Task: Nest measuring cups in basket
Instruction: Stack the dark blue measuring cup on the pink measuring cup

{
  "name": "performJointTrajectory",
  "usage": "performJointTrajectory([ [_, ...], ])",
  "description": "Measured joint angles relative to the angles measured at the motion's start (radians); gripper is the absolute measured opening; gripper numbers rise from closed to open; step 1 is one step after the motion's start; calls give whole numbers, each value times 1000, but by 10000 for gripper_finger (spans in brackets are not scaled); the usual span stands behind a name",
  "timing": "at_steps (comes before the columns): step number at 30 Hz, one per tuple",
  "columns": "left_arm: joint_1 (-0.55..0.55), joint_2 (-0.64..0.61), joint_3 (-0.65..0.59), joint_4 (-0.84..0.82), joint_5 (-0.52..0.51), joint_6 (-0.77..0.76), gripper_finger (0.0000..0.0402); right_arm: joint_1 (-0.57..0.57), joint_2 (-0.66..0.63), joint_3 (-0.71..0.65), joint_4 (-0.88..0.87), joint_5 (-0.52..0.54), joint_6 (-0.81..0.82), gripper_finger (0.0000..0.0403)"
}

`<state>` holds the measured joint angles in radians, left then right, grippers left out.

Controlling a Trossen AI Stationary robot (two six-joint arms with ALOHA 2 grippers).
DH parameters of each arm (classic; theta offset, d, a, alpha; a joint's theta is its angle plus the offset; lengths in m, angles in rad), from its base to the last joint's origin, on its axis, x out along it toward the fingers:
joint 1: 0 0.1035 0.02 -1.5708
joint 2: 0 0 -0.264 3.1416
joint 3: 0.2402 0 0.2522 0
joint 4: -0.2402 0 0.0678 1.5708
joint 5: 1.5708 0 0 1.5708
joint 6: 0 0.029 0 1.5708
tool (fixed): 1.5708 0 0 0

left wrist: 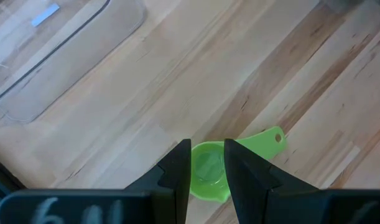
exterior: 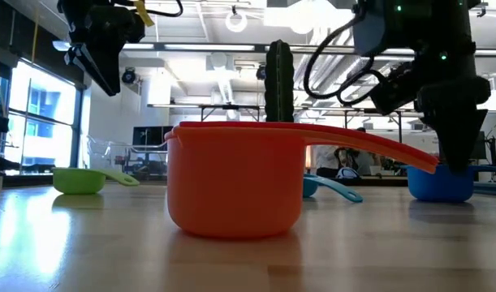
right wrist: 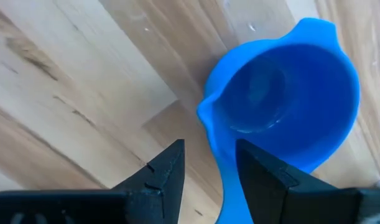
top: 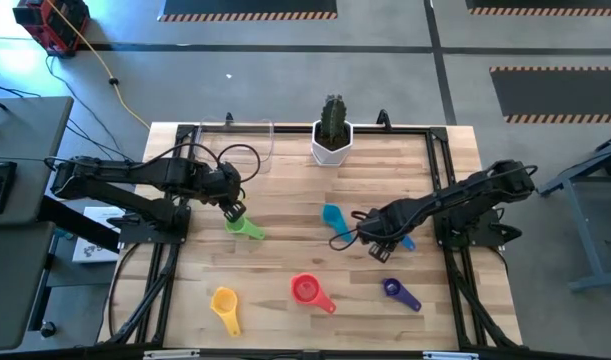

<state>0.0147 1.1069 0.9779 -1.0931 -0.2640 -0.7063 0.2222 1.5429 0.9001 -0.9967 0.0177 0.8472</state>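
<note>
The right gripper grabs the blue cup by its handle where that joins the bowl [right wrist: 217,152] next, to nest the blue cup [right wrist: 283,93] inside the red one.
A green measuring cup [top: 247,228] [left wrist: 208,177] lies on the table, left of centre. My left gripper [top: 234,210] [left wrist: 207,149] hangs well above it, open by a narrow gap, and the cup shows through that gap. A blue measuring cup [top: 406,242] [right wrist: 283,93] stands upright right of centre. My right gripper [top: 383,240] [right wrist: 208,146] is low over it, pointing down and open, one finger on each side of the handle [right wrist: 230,186] where it leaves the bowl. I see no touch. The clear basket [top: 240,140] [left wrist: 46,56] stands at the far left.
Teal [top: 333,215], red [top: 306,290], yellow [top: 225,303] and purple [top: 397,290] measuring cups lie scattered over the middle and near part of the table. A white pot with a cactus [top: 332,140] stands at the far edge, right of the basket.
</note>
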Motion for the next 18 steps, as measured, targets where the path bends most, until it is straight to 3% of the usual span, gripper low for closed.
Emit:
performJointTrajectory([
  [5,0,0,0,0,-3,0,86,0,0,-10,7,26,29,107],
  [12,0,0,0,0,-8,1,86,0,0,-10,18,32,80,9],
  [18,0,0,0,0,-8,1,86,0,0,7,12,32,140,4],
])
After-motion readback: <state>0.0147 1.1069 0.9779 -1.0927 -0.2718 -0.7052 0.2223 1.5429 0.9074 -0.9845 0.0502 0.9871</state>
